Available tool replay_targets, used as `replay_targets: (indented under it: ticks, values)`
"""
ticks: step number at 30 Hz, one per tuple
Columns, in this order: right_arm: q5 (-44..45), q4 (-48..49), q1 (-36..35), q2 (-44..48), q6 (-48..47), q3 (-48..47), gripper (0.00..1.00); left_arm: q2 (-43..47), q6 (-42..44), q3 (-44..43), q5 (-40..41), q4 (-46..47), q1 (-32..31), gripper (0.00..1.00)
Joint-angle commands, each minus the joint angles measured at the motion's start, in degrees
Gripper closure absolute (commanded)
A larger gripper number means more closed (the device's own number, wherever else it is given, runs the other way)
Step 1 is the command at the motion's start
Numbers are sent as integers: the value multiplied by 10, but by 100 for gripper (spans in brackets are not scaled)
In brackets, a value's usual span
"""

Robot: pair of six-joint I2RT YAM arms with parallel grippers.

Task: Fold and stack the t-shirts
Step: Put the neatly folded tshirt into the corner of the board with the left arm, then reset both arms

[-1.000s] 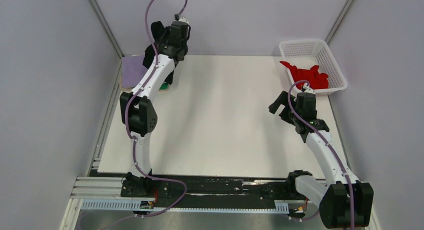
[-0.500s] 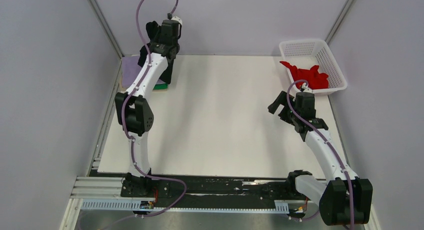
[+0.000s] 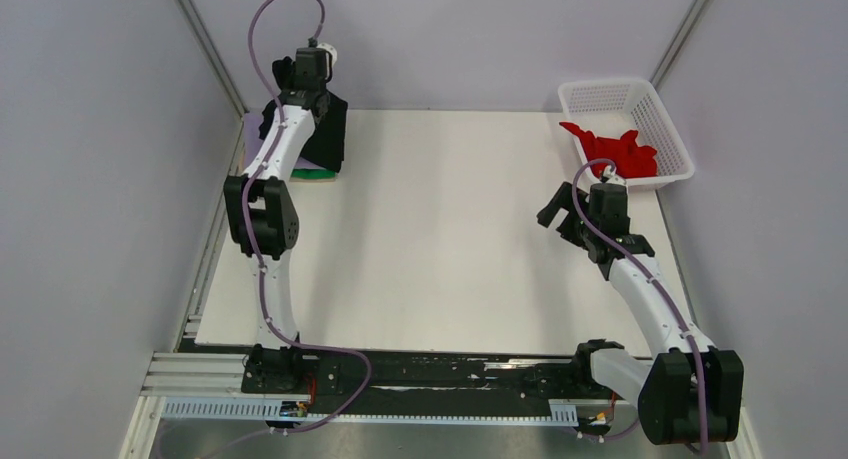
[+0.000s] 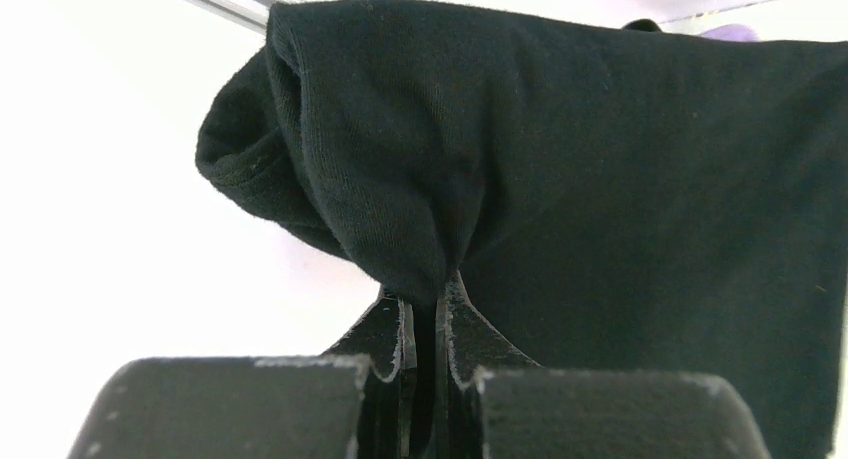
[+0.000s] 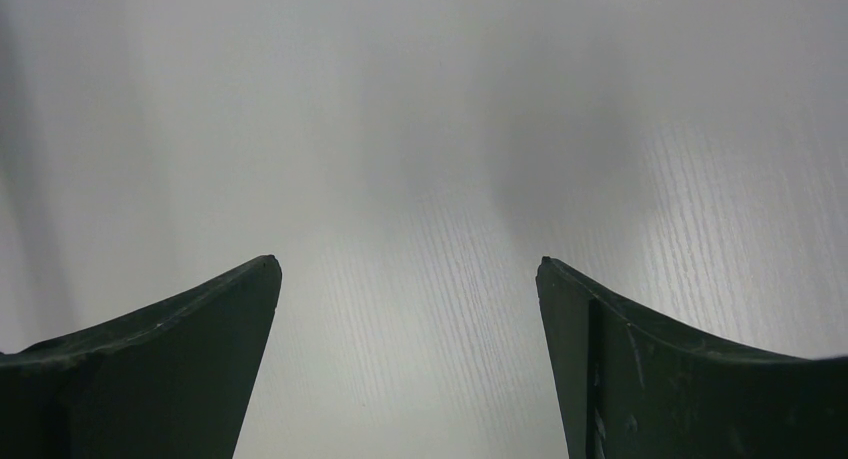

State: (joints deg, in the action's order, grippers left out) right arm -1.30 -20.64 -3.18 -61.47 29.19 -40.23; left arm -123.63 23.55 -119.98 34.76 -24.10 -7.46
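Note:
Part of the lilac t-shirt lies bare past the black t-shirt's bunched fold, so the black t-shirt would drop short if I opened now. My left gripper should keep holding the black t-shirt, lower about 5 cm and move about 4 cm to the left first, then let go.
A black t-shirt hangs from my left gripper at the table's far left corner. In the left wrist view the left gripper is shut on a bunched fold of the black t-shirt. Under it lie a lilac t-shirt and a green t-shirt, of which only an edge shows. A red t-shirt lies crumpled in the white basket. My right gripper hovers open over bare table; the right wrist view shows nothing between the right gripper's jaws.
The white lattice basket stands at the far right corner of the white table. Grey walls and metal rails close in the left, back and right sides. A strip of lilac cloth shows past the black shirt.
My left arm has swung left and toward the back corner, carrying the black t-shirt over the lilac and green ones. The right arm has barely moved.

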Motion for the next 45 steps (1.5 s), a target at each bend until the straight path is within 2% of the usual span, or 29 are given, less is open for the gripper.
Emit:
replay_targets:
  ticks: [1,5,8,9,10,11,12,14,17,20,26,28,29,30,35,37,39,42,45]
  values:
    - [12,13,4,0,-8,-21,0,-51,1,-47,-40,19,46,100]
    - [38,10,4,2,-8,-18,0,-82,-19,-71,-64,12,71,93]
    - [39,8,3,1,-8,-21,0,-103,-46,-99,-89,0,100,71]
    - [39,7,4,0,-8,-22,0,-107,-55,-106,-88,-2,107,68]
    - [38,6,4,0,-7,-23,0,-116,-59,-120,-87,-4,110,61]
    - [37,5,3,1,-6,-24,0,-119,-68,-127,-82,-5,115,51]
    - [35,4,4,2,-5,-24,0,-127,-72,-143,-76,-7,117,14]
    - [34,3,4,7,-2,-24,0,-139,-86,-174,-53,-21,120,2]
    - [34,0,3,20,1,-21,0,-139,-139,-201,-42,-46,120,0]
    - [32,0,4,34,3,-20,0,-91,-206,-174,-82,-70,120,0]
    - [39,-1,4,57,8,-21,0,63,-351,-23,-274,-57,119,0]
    - [45,0,4,60,10,-19,0,128,-388,52,-329,-38,115,0]
    - [49,3,4,61,9,-16,0,181,-405,123,-363,-11,112,0]
    - [50,6,4,60,7,-13,0,208,-413,165,-370,5,104,0]
    - [44,21,10,64,8,9,0,423,-444,495,-376,125,45,0]
    - [40,32,10,68,6,21,0,483,-457,593,-384,152,22,0]
    - [42,35,10,72,7,29,0,526,-461,660,-397,152,5,0]
    - [42,41,10,80,13,44,0,577,-463,709,-385,125,0,0]
    - [48,48,10,84,23,56,0,614,-466,762,-384,140,0,0]
